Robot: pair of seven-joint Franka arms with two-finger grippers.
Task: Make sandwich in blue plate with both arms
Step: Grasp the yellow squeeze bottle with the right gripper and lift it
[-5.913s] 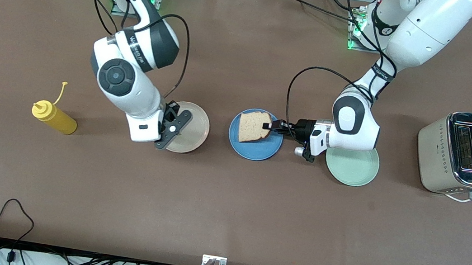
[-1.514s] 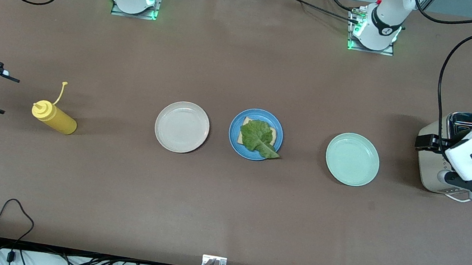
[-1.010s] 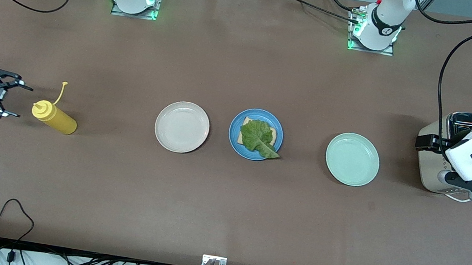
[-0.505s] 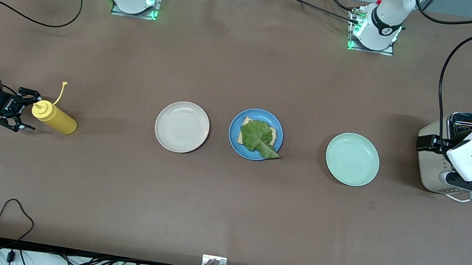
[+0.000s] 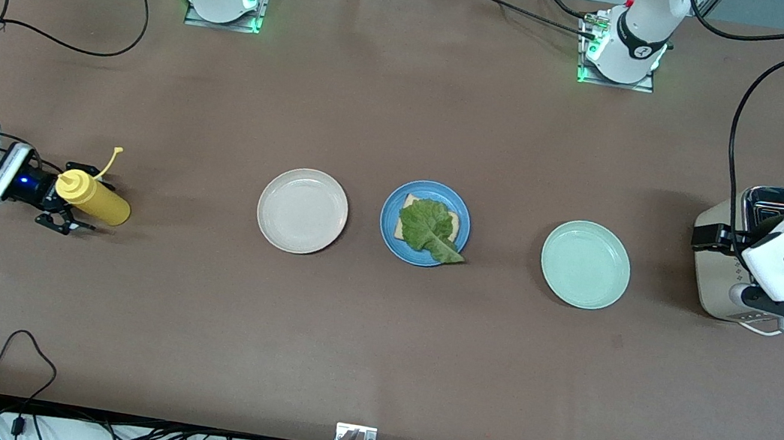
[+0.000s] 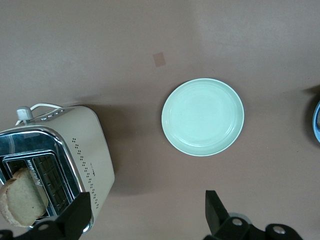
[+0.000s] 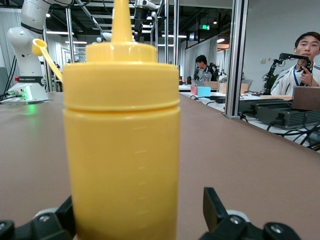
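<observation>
The squeeze bottle narrows to a sloping nozzle on top, so my right gripper should next grab the bottle around its straight-sided lower body (image 5: 98,199).
The blue plate (image 5: 393,209) sits mid-table with one bread slice (image 5: 406,200) on it and a green lettuce leaf (image 5: 425,229) on top. A second bread slice (image 6: 20,200) stands in the toaster (image 5: 714,274), hidden by the left arm in the front view. My left gripper (image 5: 714,237) hovers open and empty over the toaster's end toward the mint plate; the left wrist view shows it (image 6: 147,192) wide open. My right gripper (image 5: 71,197) is low at the right arm's end of the table. It is open with a finger on each side of the yellow squeeze bottle (image 5: 95,201), which fills the right wrist view (image 7: 122,140).
A cream-white plate (image 5: 302,210) lies beside the blue plate toward the right arm's end. A pale mint-green plate (image 5: 585,264) lies toward the left arm's end, also seen in the left wrist view (image 6: 202,117). The toaster (image 6: 75,145) has a white cord.
My right gripper has swept in low from the table's end and now straddles the yellow bottle, which shifted slightly toward the plates. The left arm has risen and moved from the blue plate over to the toaster.
</observation>
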